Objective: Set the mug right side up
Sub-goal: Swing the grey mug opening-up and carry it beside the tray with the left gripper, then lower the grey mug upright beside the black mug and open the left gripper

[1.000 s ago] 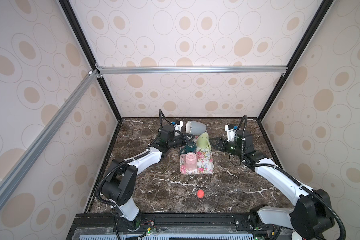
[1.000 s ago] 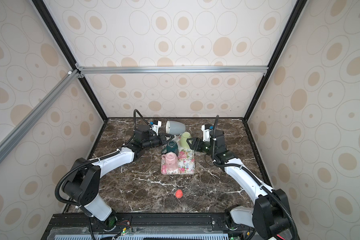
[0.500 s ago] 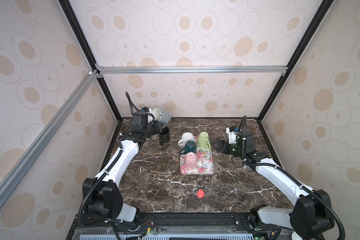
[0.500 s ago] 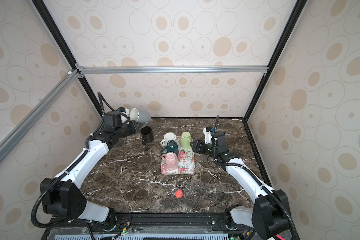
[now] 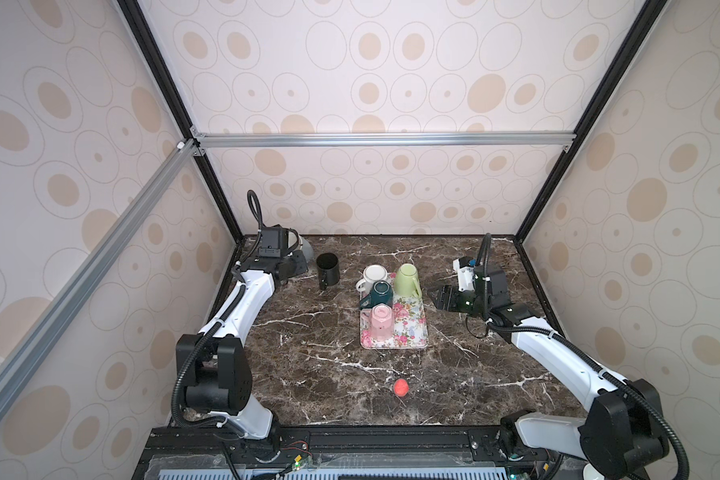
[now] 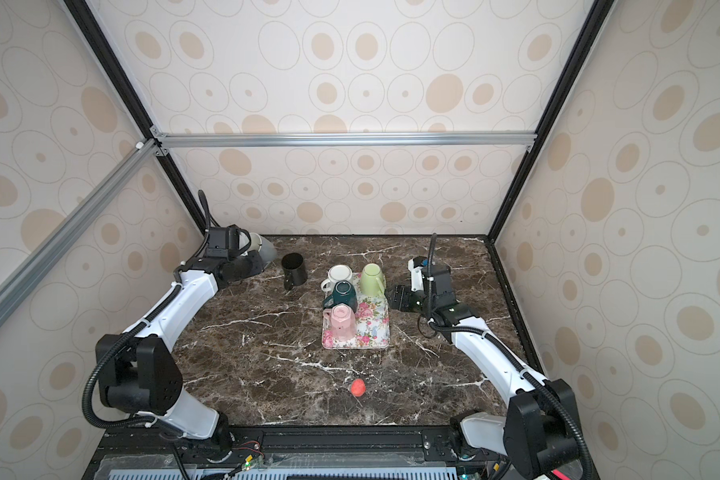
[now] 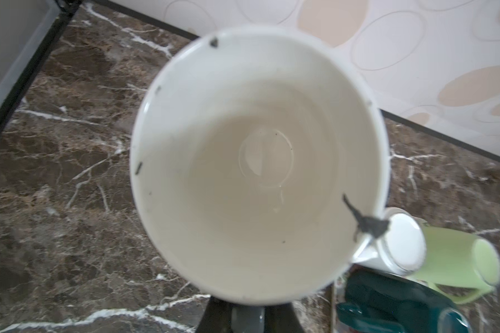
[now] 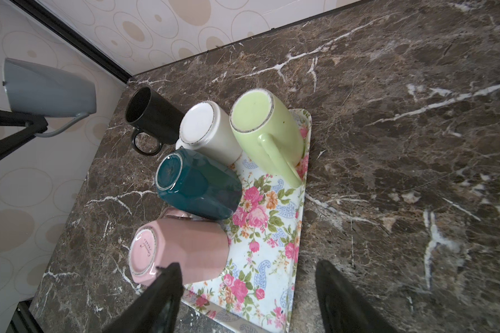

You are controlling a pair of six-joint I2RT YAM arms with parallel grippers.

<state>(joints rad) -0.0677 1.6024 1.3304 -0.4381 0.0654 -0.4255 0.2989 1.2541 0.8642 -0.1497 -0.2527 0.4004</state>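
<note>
The grey mug (image 5: pixel 305 249) is well above the marble, so it would fall if I opened my left gripper now. I should lower the mug about 12 cm first, then let go of it.
A grey mug (image 5: pixel 305 249) (image 6: pixel 265 248) with a white inside (image 7: pixel 257 161) hangs above the table's back left corner. It lies on its side, its mouth towards the left wrist camera. My left gripper (image 7: pixel 247 317) is shut on its handle, as the right wrist view shows on the mug (image 8: pixel 49 92). In both top views the gripper's fingers are hidden behind the wrist. My right gripper (image 5: pixel 435 297) (image 6: pixel 391 297) (image 8: pixel 247 294) is open and holds nothing, just right of the floral tray (image 5: pixel 412 332) (image 8: pixel 272 259).
A black mug (image 5: pixel 327 270) (image 8: pixel 150 115) stands upright on the marble left of the tray. White (image 5: pixel 374 275), green (image 5: pixel 407 280), teal (image 5: pixel 380 293) and pink (image 5: pixel 381 326) mugs sit bottom up at the tray. A red ball (image 5: pixel 401 387) lies near the front.
My left arm has swung from above the tray to the back left corner, carrying the grey mug and turning it. The right arm has moved slightly right, away from the green mug.
</note>
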